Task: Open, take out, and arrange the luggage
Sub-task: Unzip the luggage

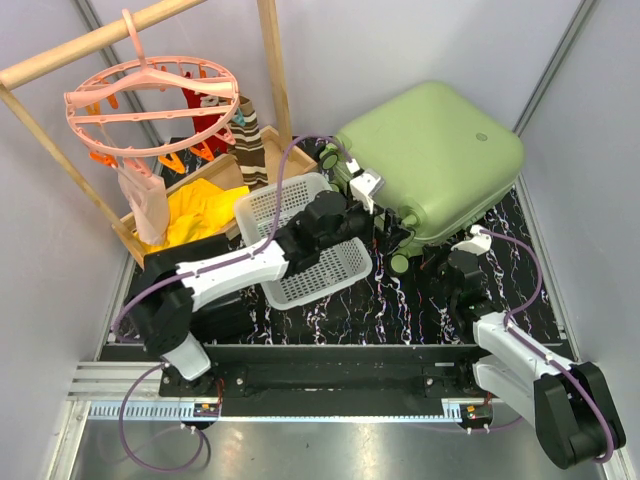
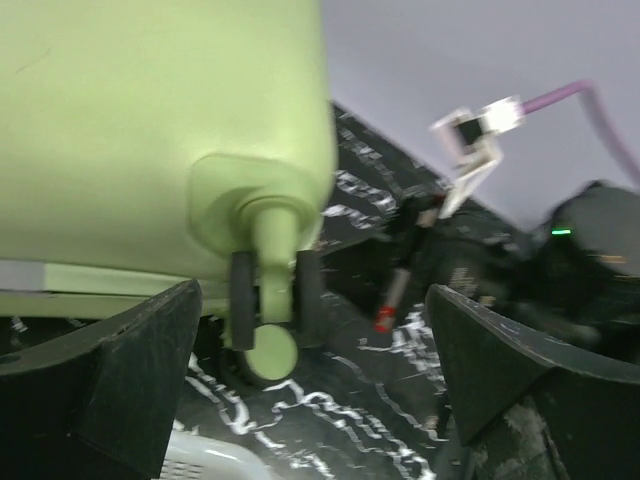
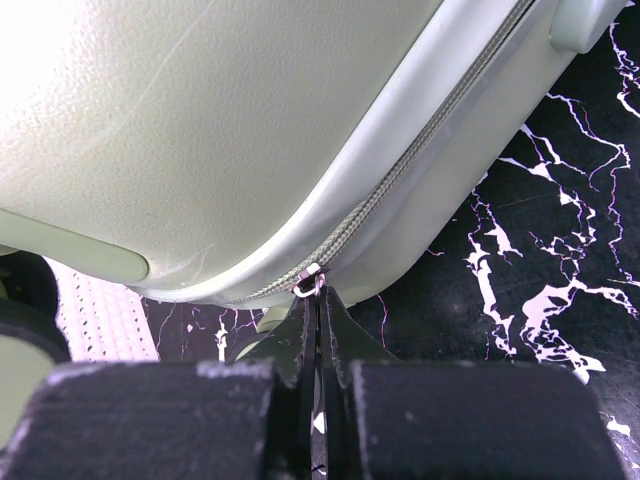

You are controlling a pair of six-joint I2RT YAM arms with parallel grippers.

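Note:
I should grab the near-corner twin wheel (image 1: 403, 240) of the luggage (image 1: 430, 150) with my left gripper next. This will keep the luggage steady and leave the zip free to open.
The light-green luggage (image 1: 430, 150) lies flat and zipped at the back right of the black marbled mat (image 1: 400, 305). My left gripper (image 1: 390, 232) is open at its near-left corner. In the left wrist view the wide-apart fingers (image 2: 120, 370) frame a twin dark wheel (image 2: 268, 340) under the shell (image 2: 150, 130), and nothing is between them. My right gripper (image 1: 445, 252) is at the near edge of the luggage. In the right wrist view it (image 3: 318, 300) is shut on the metal zipper pull (image 3: 308, 281), on the zip along the case's seam (image 3: 400, 170).
A white perforated basket (image 1: 300, 245) sits under the left arm, left of the luggage. Behind it are a wooden tray with yellow cloth (image 1: 200, 215), a wooden rack (image 1: 270, 60) and a pink ring hanger (image 1: 150, 100). Grey walls close in on both sides.

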